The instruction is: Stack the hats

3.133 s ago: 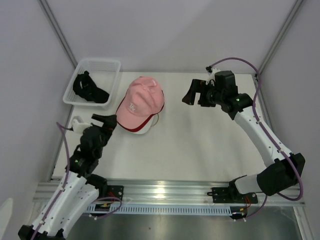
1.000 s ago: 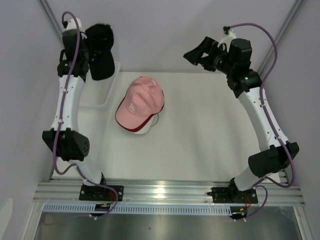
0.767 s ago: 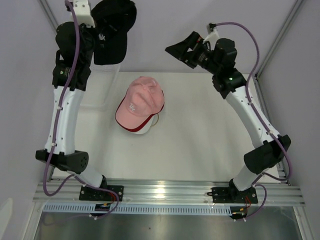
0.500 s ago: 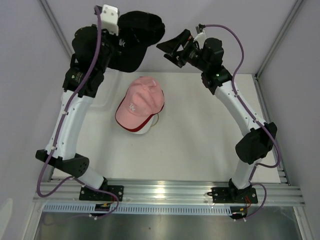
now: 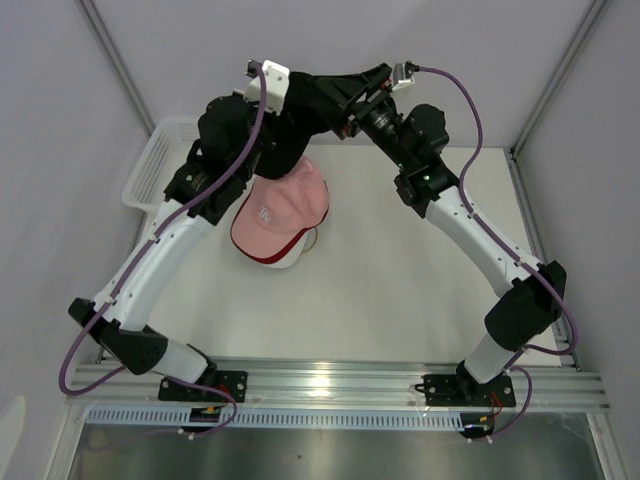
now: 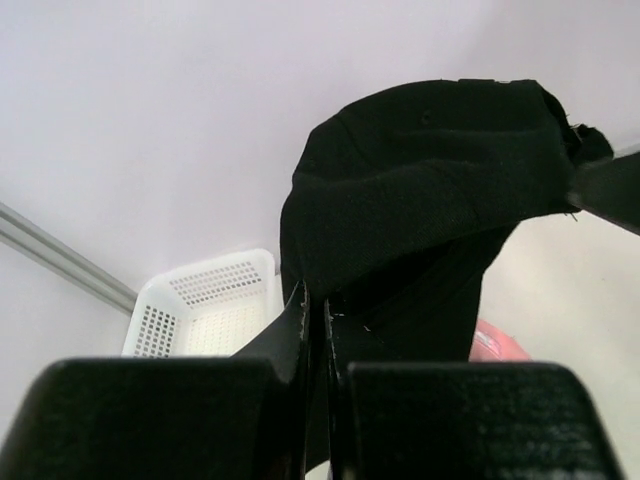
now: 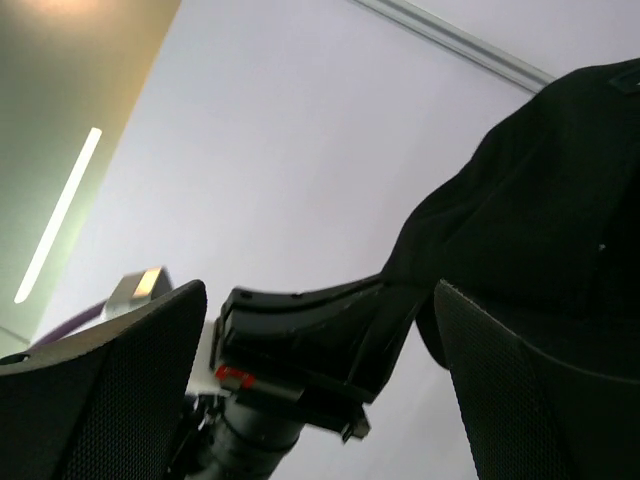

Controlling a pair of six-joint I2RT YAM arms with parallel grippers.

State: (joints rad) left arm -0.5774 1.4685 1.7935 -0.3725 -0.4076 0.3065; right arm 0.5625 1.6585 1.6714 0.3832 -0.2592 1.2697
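I should next grab the black hat's free edge (image 5: pixel 338 92) (image 7: pixel 602 232) with my right gripper, away from my left gripper. My left gripper will then be free to regrip the hat for stacking.
A black hat (image 5: pixel 298 138) (image 5: pixel 305 105) hangs in the air over the pink hat (image 5: pixel 283 208), with my left gripper shut on its edge. In the left wrist view the shut jaws (image 6: pixel 316 305) pinch the black hat (image 6: pixel 420 190) from below. The pink hat tops a pile; a red and a white brim (image 5: pixel 282 259) show under it. My right gripper (image 5: pixel 345 98) is open, right beside the black hat. In the right wrist view its fingers (image 7: pixel 110 390) stand wide apart, with the black hat (image 7: pixel 545 230) and the left gripper (image 7: pixel 395 295) between them; no touch shows.
A white mesh basket (image 5: pixel 152 172) sits at the back left of the table, also seen in the left wrist view (image 6: pixel 200 310). Both arms arch high over the table's middle. Walls and frame posts stand close on either side.
My left arm has swung the black hat from the upper left to above the pink hat. My right gripper has moved left, up against it, still open.
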